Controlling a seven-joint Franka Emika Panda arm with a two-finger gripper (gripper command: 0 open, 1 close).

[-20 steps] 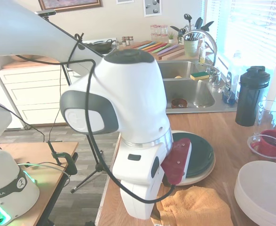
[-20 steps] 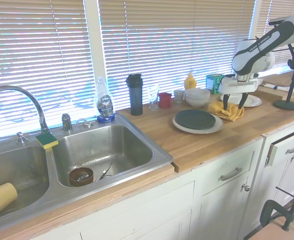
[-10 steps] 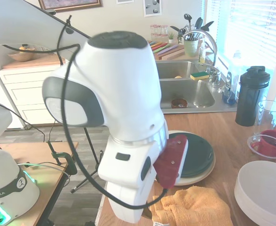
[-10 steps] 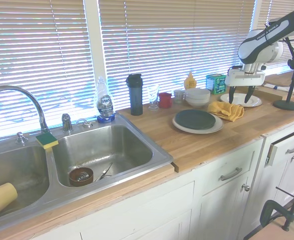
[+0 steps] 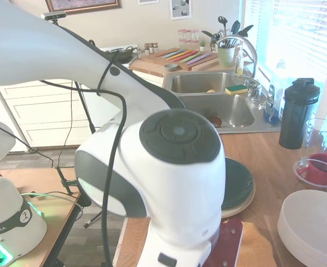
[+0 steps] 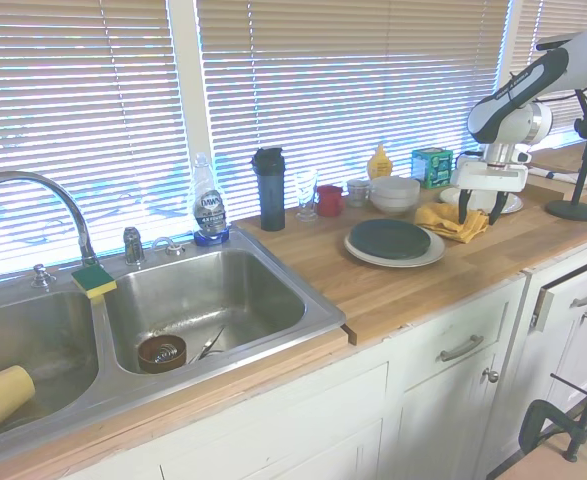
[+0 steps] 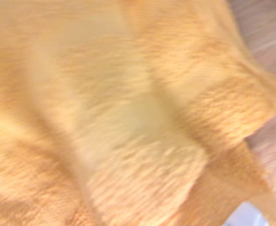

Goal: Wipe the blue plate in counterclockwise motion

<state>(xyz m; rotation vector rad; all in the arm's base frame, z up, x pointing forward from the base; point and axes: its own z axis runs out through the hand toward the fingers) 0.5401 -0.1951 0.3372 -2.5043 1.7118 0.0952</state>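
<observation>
The towel (image 6: 451, 222) is lying crumpled and loose on the counter. My gripper is going to move closer to the blue plate and grab the towel next by the part beside it, to wipe the blue plate.
The blue plate (image 6: 389, 238) lies dark and round on a larger cream plate (image 6: 393, 259) on the wooden counter; in the first exterior view the blue plate (image 5: 239, 182) shows partly behind the arm. An orange towel (image 6: 451, 222) lies crumpled just right of the plates. My gripper (image 6: 480, 213) hangs open right over the towel's far end, one finger to each side of the cloth, a short way right of the blue plate. The wrist view is filled with the orange towel (image 7: 128, 113), blurred and very close.
Stacked white bowls (image 6: 395, 192), a red cup (image 6: 329, 200), a black shaker bottle (image 6: 270, 188) and a green box (image 6: 429, 165) line the window side. A white plate (image 6: 514, 203) lies behind the gripper. The sink (image 6: 273, 325) is far left.
The gripper rose off the towel half a second ago and has come back down over it, fingers still apart. The plates and towel have not shifted.
</observation>
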